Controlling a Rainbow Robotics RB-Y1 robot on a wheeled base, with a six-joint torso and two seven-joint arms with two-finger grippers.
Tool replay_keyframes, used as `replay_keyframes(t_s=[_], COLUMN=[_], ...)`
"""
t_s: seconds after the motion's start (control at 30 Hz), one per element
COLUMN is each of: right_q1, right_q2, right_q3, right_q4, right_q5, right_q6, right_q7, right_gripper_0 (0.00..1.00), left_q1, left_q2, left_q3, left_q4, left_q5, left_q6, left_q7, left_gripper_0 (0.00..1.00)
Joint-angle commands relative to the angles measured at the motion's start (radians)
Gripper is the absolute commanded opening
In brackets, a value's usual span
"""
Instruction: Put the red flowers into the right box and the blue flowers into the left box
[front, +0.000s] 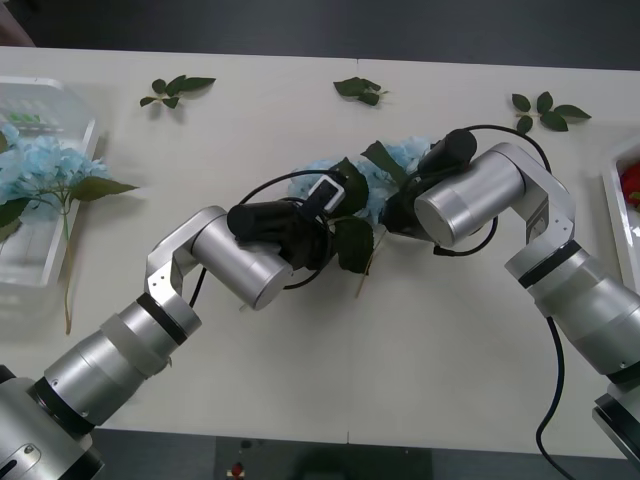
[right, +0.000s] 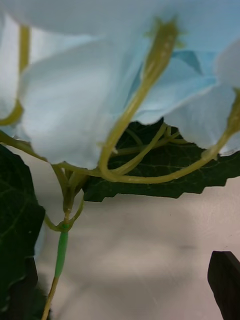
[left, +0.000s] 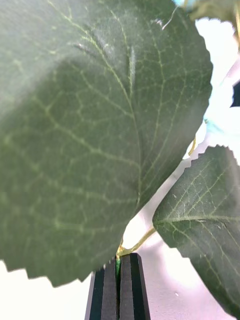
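Observation:
My right gripper grips the blue flower by the green stem just under its head (right: 62, 250) next, since delicate petals fan out above.
In the middle of the table lie blue flowers (front: 395, 160) with pale-blue heads and big dark leaves. My left gripper (left: 118, 285) is shut on a thin green stem (left: 118, 264) of one, under a large leaf (left: 90, 140); from the front it sits at the leaves (front: 340, 225). My right gripper (right: 122, 297) is open close under a blue head (right: 75, 100), with a stem (right: 61, 250) between its fingers untouched. More blue flowers (front: 40, 165) lie in the clear left box (front: 70, 105). Red flowers (front: 632, 185) show in the white right box (front: 612, 195) at the right edge.
Loose green leaf sprigs lie along the far side of the table: one at the left (front: 177, 90), one in the middle (front: 358, 89), one at the right (front: 548, 108). A black cable (front: 553, 380) hangs by my right arm.

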Motion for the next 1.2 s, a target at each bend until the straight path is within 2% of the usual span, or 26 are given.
replay_keyframes(t_s=[0.03,0.27,0.3,0.33,0.37,0.43,0.47,0.53,0.73,0.9,1.03,1.2], right_q1=[-0.021,-0.021,-0.021,-0.021,-0.021,-0.021,-0.021,-0.021,-0.021,-0.021,-0.023,-0.021], right_q2=[0.020,0.029,0.029,0.031,0.031,0.031,0.031,0.031,0.031,0.031,0.028,-0.018], right_q3=[0.018,0.019,0.019,0.019,0.019,0.025,0.028,0.030,0.028,0.030,0.028,0.025], right_q4=[-0.002,0.021,0.021,0.021,0.021,0.021,0.021,0.021,0.021,0.021,0.015,-0.046], right_q5=[0.015,0.032,0.032,0.034,0.034,0.034,0.035,0.037,0.035,0.035,0.038,0.018], right_q6=[-0.006,-0.020,-0.020,-0.020,-0.020,-0.020,-0.020,-0.020,-0.020,-0.020,-0.022,-0.015], right_q7=[-0.030,-0.030,-0.030,-0.030,-0.032,-0.034,-0.035,-0.038,-0.046,-0.047,-0.043,-0.020], right_gripper_0=[1.00,1.00,1.00,0.95,0.86,0.46,0.20,0.00,0.00,0.00,0.00,0.00], left_q1=[-0.031,-0.028,-0.028,-0.025,-0.023,-0.016,-0.008,0.004,0.070,0.124,0.144,0.156], left_q2=[0.067,0.190,0.190,0.227,0.238,0.281,0.304,0.345,0.486,0.603,0.679,0.727], left_q3=[0.069,0.235,0.235,0.299,0.319,0.395,0.439,0.511,0.786,0.953,1.008,1.007], left_q4=[-0.200,-0.473,-0.473,-0.537,-0.555,-0.601,-0.621,-0.641,-0.631,-0.494,-0.342,-0.181], left_q5=[0.023,0.163,0.163,0.201,0.215,0.259,0.285,0.325,0.448,0.536,0.568,0.574], left_q6=[0.150,0.502,0.502,0.594,0.620,0.694,0.732,0.783,0.877,0.863,0.820,0.731], left_q7=[0.064,0.055,0.055,0.048,0.045,0.038,0.033,0.022,-0.125,-0.269,-0.376,-0.479], left_gripper_0=[0.00,0.00,0.00,0.00,0.00,0.00,0.00,0.00,0.00,0.00,0.00,0.00])
